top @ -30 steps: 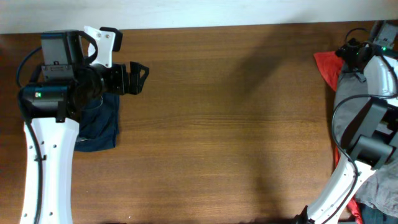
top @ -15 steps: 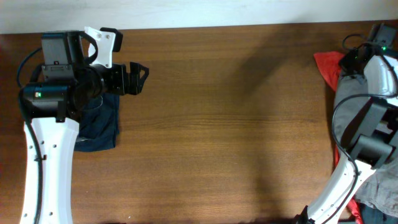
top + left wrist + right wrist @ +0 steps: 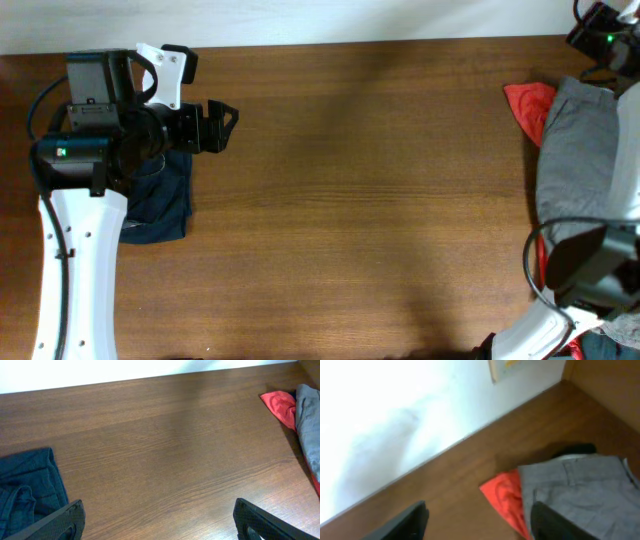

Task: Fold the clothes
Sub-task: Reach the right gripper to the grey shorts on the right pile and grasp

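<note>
I should next use my right gripper to grab the grey-khaki garment by its far edge (image 3: 582, 88) beside the red garment (image 3: 531, 106), and pull it onto empty wood for folding.
The grey-khaki garment (image 3: 580, 150) lies in a heap at the table's right edge. It also shows in the right wrist view (image 3: 585, 492) and at the right edge of the left wrist view (image 3: 309, 425). My right gripper (image 3: 480, 525) is open and empty, raised above the far right corner, apart from the garment; in the overhead view only the arm's end (image 3: 600, 25) shows. My left gripper (image 3: 222, 125) is open and empty at the far left, above bare wood beside the dark navy garment (image 3: 160, 195).
A red garment (image 3: 528, 105) lies under the grey one's left side, also in the right wrist view (image 3: 507, 495) and left wrist view (image 3: 280, 402). The navy garment shows in the left wrist view (image 3: 25, 490). More clothes are piled at the lower right (image 3: 615, 320). A white wall (image 3: 395, 420) is behind the table.
My right arm has lifted up and away toward the far right corner, uncovering the grey garment. The left arm has not moved.
</note>
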